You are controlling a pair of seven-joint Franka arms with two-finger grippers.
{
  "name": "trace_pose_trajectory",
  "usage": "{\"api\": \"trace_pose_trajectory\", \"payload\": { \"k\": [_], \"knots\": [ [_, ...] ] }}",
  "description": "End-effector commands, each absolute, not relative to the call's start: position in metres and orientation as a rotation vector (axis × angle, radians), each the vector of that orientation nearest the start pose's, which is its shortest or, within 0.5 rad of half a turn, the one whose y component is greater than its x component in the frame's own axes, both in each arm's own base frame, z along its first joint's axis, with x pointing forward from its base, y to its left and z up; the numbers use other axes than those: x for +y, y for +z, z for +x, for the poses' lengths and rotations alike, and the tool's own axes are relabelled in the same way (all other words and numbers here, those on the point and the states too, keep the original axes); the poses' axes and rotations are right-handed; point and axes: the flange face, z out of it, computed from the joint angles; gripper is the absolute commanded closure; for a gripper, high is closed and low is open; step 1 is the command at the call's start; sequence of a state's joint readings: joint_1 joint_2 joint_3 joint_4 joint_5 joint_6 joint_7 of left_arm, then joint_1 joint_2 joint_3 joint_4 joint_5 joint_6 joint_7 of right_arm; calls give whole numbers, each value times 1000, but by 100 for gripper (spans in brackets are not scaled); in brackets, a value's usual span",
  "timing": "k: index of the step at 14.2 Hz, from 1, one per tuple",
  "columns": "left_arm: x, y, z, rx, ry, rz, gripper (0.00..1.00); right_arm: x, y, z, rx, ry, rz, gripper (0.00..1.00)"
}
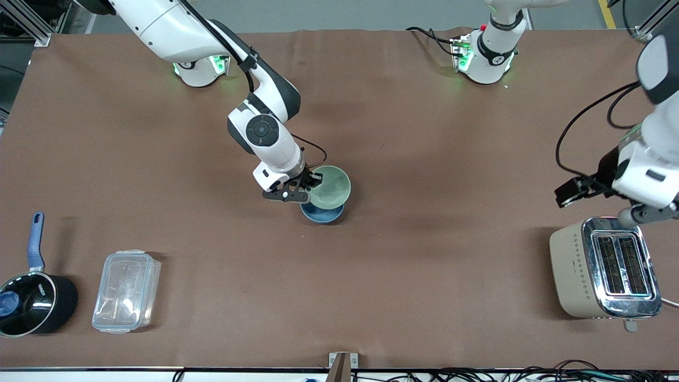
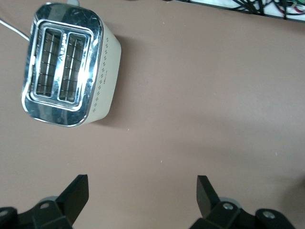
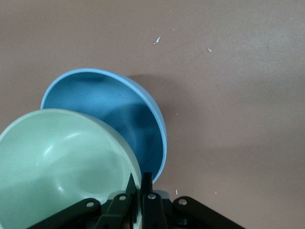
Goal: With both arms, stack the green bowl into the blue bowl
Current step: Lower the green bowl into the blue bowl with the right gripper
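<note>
The green bowl's bottom hangs off-center above the blue bowl's rim point(image 1: 342, 211), so it's too early to let go. My right gripper should stay closed on the green bowl point(image 1: 330, 187) and move it about 3 cm across, toward the blue bowl's center, and about 1 cm down until it sits inside the blue bowl.
The pale green bowl point(image 1: 330, 187) hangs just above the blue bowl point(image 1: 322, 214), which rests on the brown table near its middle. My right gripper point(image 1: 312, 183) is shut on the green bowl's rim, one finger inside and one outside. In the right wrist view the green bowl point(image 3: 62, 162) overlaps the blue bowl point(image 3: 121, 119), and the right gripper point(image 3: 139, 183) pinches the green rim. My left gripper point(image 1: 570, 192) is open and empty, held in the air over the table by the toaster; it also shows in the left wrist view point(image 2: 142, 194).
A beige and chrome toaster point(image 1: 604, 268) stands at the left arm's end, also in the left wrist view point(image 2: 71, 64). A clear plastic container point(image 1: 126, 291) and a black saucepan with a blue handle point(image 1: 32, 297) sit at the right arm's end, near the front camera.
</note>
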State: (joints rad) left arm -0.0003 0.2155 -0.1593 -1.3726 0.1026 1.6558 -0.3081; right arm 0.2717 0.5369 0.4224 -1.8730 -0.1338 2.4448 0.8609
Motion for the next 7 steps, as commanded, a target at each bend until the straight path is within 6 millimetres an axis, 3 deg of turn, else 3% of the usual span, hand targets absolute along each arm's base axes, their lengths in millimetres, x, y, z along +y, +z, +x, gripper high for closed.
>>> {"api": "trace_pose_trajectory", "payload": {
  "k": [1,2,7],
  "knots": [
    [-84,626,596,-151,-100,-3088,0,399,262,517,224,1,-2982,100],
    [-81,635,588,-126,-107,-3116,0,395,263,521,230,2,-2982,100],
    [-82,640,560,9,-90,-3119,0,391,269,530,238,-15,-2977,100]
  ]
}}
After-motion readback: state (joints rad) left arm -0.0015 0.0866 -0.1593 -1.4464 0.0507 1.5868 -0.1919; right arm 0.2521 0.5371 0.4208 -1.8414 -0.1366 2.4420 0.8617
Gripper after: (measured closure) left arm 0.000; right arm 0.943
